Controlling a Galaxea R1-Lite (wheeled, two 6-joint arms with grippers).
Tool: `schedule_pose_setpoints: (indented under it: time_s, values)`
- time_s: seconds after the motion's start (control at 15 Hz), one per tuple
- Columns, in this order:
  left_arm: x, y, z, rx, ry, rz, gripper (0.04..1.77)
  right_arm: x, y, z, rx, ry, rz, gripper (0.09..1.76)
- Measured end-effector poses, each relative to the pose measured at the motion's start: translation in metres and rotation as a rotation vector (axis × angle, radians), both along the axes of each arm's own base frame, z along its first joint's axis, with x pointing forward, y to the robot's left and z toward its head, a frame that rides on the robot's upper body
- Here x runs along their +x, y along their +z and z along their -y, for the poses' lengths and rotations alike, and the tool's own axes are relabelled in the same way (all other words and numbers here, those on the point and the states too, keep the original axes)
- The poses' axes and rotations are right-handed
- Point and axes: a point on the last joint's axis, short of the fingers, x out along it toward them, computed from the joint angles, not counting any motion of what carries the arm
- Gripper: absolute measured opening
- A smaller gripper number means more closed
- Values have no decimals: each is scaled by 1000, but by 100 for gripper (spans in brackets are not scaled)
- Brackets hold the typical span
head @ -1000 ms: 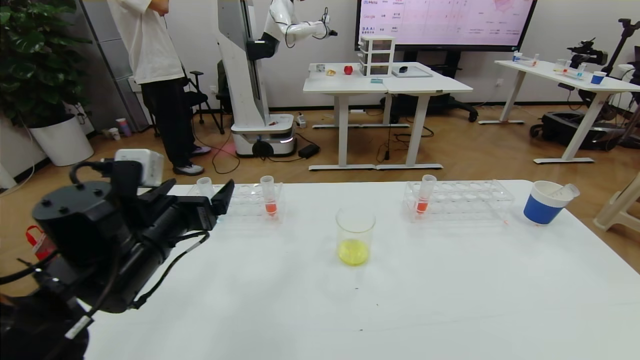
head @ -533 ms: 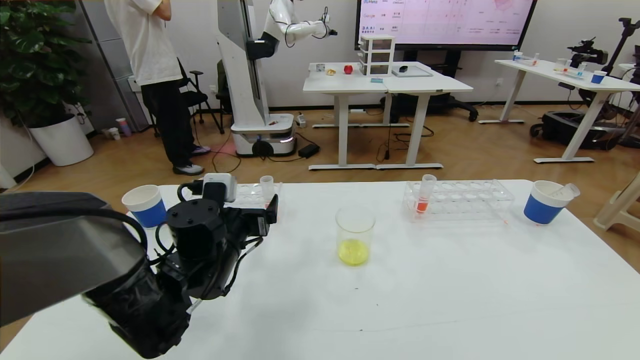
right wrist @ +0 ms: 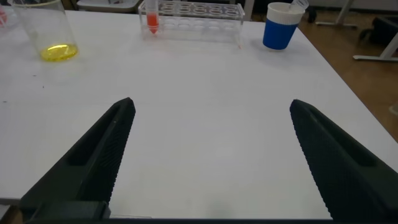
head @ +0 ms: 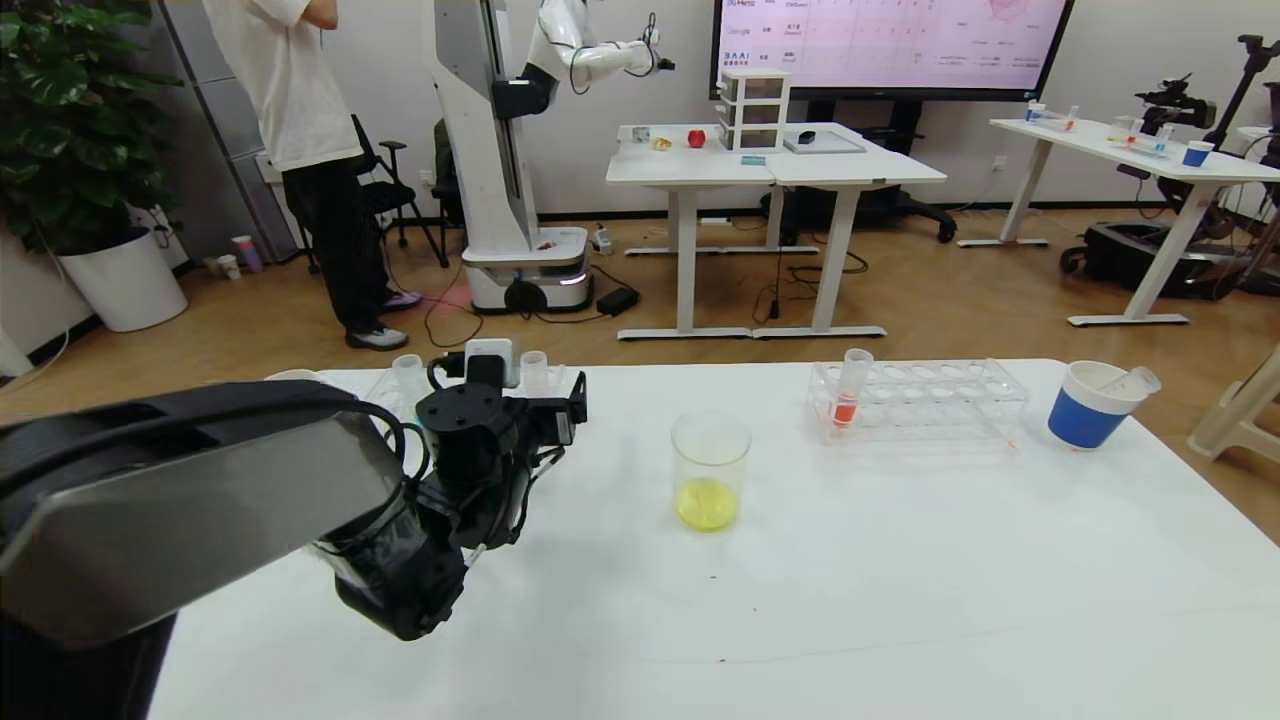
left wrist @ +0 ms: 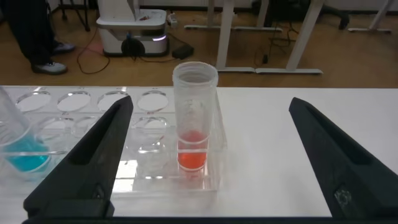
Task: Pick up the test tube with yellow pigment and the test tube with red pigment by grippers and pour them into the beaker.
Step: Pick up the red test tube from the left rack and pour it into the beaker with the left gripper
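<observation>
The red tube (left wrist: 194,118) in the rack's end hole is ahead of my left gripper's fingers, so they would miss it if they closed now. My left gripper should first move about 5 cm forward, toward the tube, and then close on it.
My left gripper (head: 560,402) is open at the left rack (head: 400,395). In the left wrist view my left gripper (left wrist: 211,101) faces a test tube with red liquid (left wrist: 194,124), which stands upright in the rack's end hole (left wrist: 149,180). The tube is ahead of my fingertips (left wrist: 118,115), not touched. Its top shows in the head view (head: 534,368). The beaker (head: 710,470) stands mid-table with yellow liquid at its bottom. No tube with yellow liquid is in view. My right gripper (right wrist: 211,104) is open and empty over bare table, out of the head view.
A second rack (head: 920,400) at the back right holds another red tube (head: 850,390). A blue paper cup (head: 1090,405) with an empty tube stands to its right. A tilted tube with blue liquid (left wrist: 22,155) sits in the left rack. The table's right edge is near the cup.
My left arm has swung forward and right to the left rack. The red tube now stands in front of its open fingers. Beaker and right rack have not moved.
</observation>
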Motion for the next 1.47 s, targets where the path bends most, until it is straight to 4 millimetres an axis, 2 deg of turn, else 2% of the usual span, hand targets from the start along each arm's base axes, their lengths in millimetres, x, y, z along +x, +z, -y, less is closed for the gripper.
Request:
schedule_pose_setpoints:
  time_s: [0.2, 0.33, 0.6, 1.13, 1.2, 1.27, 1.33, 1.4, 1.47]
  values:
    - [28, -5, -1, -8, 24, 47, 175, 0, 0, 0, 0, 0, 0, 174]
    - [38, -12, -4, -4, 31, 47, 175, 0, 0, 0, 0, 0, 0, 174]
    - [44, -23, -4, 3, 31, 36, 175, 0, 0, 0, 0, 0, 0, 174]
    - [49, -21, -6, -8, 40, 55, 175, 0, 0, 0, 0, 0, 0, 174]
    - [50, -21, -7, -10, 42, 58, 171, 0, 0, 0, 0, 0, 0, 174]
    - [50, -20, -7, -11, 43, 60, 154, 0, 0, 0, 0, 0, 0, 174]
    - [50, -20, -7, -10, 43, 60, 120, 0, 0, 0, 0, 0, 0, 174]
    - [50, -20, -7, -10, 43, 60, 74, 0, 0, 0, 0, 0, 0, 174]
    - [50, -20, -6, -10, 40, 61, 42, 0, 0, 0, 0, 0, 0, 174]
